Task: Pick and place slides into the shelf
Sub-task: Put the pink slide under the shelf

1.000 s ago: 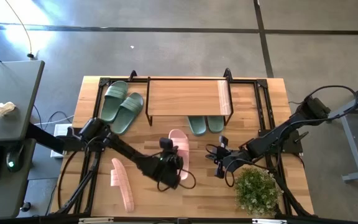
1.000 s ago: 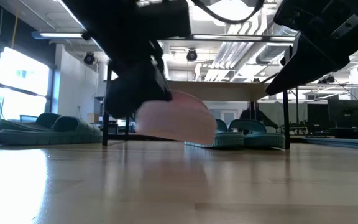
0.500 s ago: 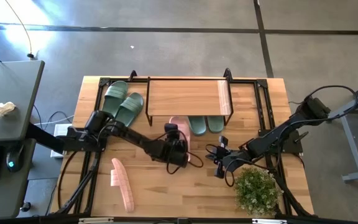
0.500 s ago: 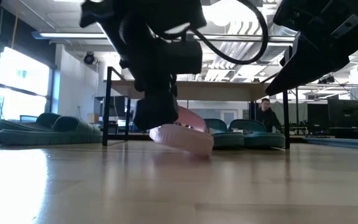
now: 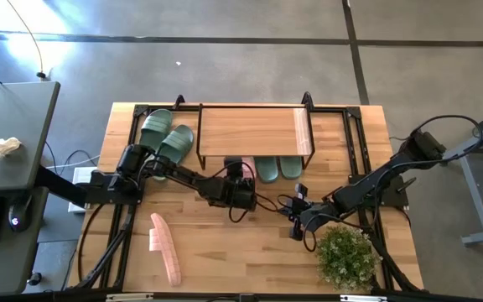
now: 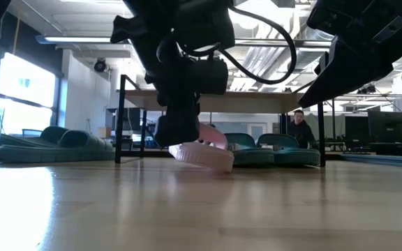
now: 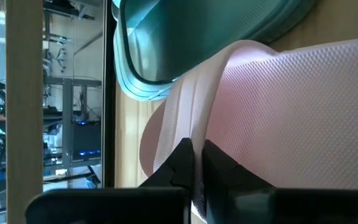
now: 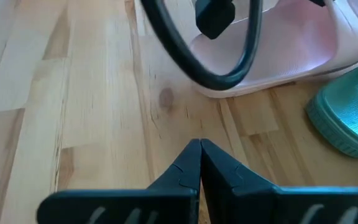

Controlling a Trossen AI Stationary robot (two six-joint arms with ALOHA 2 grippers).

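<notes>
I should release the slide with my left gripper now: the pink slide's toe [image 7: 151,140] reaches under the shelf top, low over the table beside the green pair.
My left gripper [image 5: 241,174] is shut on a pale pink slide [image 5: 248,163] at the front opening of the shelf [image 5: 250,130], just left of a sage-green pair [image 5: 277,169] that lies under the shelf top. In the low view the pink slide [image 6: 204,152] hangs tilted, low over the table. The second pink slide [image 5: 163,248] lies on its side at the near left. Another green pair [image 5: 163,137] lies flat left of the shelf. My right gripper [image 5: 296,215] is shut and empty, right of the pink slide. My left gripper pinches the edge of the pink slide's broad strap [image 7: 188,134] between its two fingers [image 7: 182,163]. The fingers come from the table's near-left side, slanting down. The slide hangs tilted below them; whether its lower end touches the table I cannot tell.
A potted plant [image 5: 345,257] stands at the near right, close to my right arm. The shelf's black frame legs [image 6: 122,118] stand on either side of the opening. A person [image 6: 300,129] shows in the room beyond. Bare tabletop [image 5: 241,252] lies near the front edge.
My left gripper has carried the pink slide from the table's middle toward the far edge and lowered it. The slide now sits at the shelf's front opening, beside the green pair, still tilted in the hold.
</notes>
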